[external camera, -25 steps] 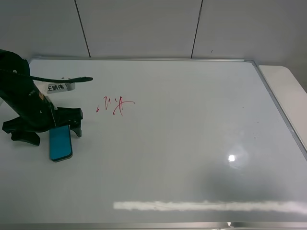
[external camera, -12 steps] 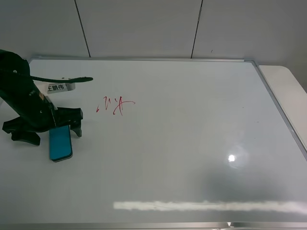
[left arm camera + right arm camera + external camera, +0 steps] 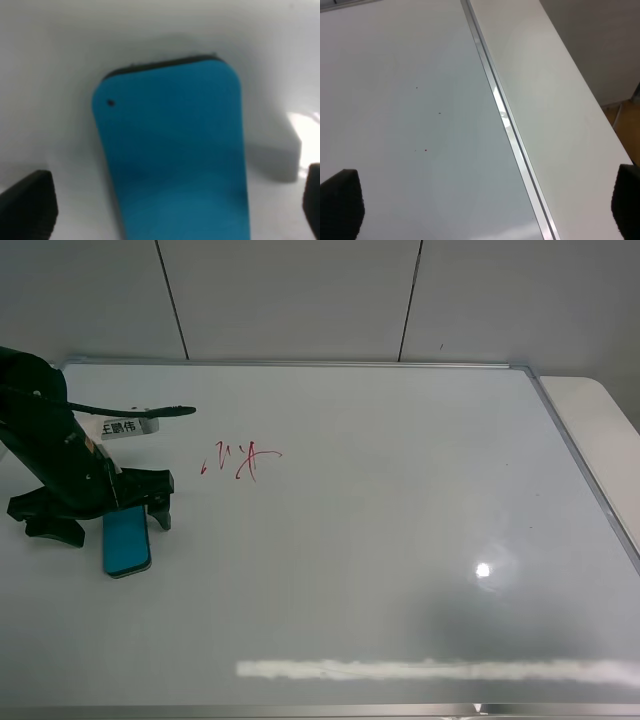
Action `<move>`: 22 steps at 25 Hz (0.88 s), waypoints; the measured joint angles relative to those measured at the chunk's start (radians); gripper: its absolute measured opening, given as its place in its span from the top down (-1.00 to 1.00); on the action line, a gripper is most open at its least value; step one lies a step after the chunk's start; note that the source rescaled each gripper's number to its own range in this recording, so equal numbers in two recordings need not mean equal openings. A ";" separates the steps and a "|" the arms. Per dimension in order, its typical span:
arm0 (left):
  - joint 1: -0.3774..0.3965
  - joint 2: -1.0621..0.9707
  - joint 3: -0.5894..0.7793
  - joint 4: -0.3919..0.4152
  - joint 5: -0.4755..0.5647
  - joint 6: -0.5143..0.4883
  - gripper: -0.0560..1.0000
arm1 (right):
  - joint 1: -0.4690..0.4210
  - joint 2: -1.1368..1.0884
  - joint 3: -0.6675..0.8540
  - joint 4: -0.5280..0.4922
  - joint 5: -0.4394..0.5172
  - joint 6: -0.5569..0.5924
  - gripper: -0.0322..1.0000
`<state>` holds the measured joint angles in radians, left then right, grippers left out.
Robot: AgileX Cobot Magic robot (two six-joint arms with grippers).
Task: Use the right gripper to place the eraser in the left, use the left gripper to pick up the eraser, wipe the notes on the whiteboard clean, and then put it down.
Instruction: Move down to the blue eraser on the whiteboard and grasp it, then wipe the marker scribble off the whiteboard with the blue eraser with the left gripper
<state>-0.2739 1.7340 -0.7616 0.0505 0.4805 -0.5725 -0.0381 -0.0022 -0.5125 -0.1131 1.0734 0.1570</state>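
The left gripper's two fingers reach down near the whiteboard, level with the long sides of the teal-blue eraser, so the left gripper should close on the eraser.
The teal-blue eraser (image 3: 127, 543) lies flat on the whiteboard (image 3: 380, 540) near its left edge. My left gripper (image 3: 105, 523) is open and sits low over the eraser's far end, one finger on each side. In the left wrist view the eraser (image 3: 172, 150) fills the middle, and both dark fingertips (image 3: 27, 207) stand apart from its sides. The red notes (image 3: 243, 458) are a small scribble to the right of and beyond the eraser. My right gripper (image 3: 482, 205) is open with nothing in it, above the whiteboard's right frame (image 3: 505, 120). It is outside the exterior high view.
A white label with black characters (image 3: 127, 426) hangs on the left arm's cable. A pale tabletop (image 3: 600, 430) runs beside the board's right edge. A grey panelled wall (image 3: 300, 300) stands behind the board.
The left arm has sunk slightly toward the board, its fingers still straddling the eraser. The eraser and the notes have not moved.
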 joint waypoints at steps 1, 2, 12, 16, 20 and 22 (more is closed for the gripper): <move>0.000 0.000 0.000 0.001 -0.002 0.000 -1.00 | 0.000 0.000 0.000 0.000 0.000 0.000 -1.00; 0.000 0.000 0.000 0.004 -0.005 0.000 -0.99 | 0.000 0.000 0.000 0.000 0.000 0.000 -1.00; 0.000 0.000 0.000 0.031 -0.030 0.001 0.88 | 0.000 0.000 0.000 0.000 0.000 0.000 -1.00; 0.000 0.000 0.000 0.031 -0.030 0.004 0.86 | 0.000 0.000 0.000 0.000 0.000 0.000 -1.00; 0.000 0.000 0.000 0.032 -0.025 0.004 0.86 | 0.000 0.000 0.000 0.000 0.000 0.000 -1.00; 0.000 0.000 -0.007 0.034 0.006 0.007 0.86 | 0.000 0.000 0.000 0.000 0.000 0.000 -1.00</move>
<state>-0.2739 1.7340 -0.7690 0.0846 0.4870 -0.5657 -0.0381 -0.0022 -0.5125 -0.1131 1.0734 0.1570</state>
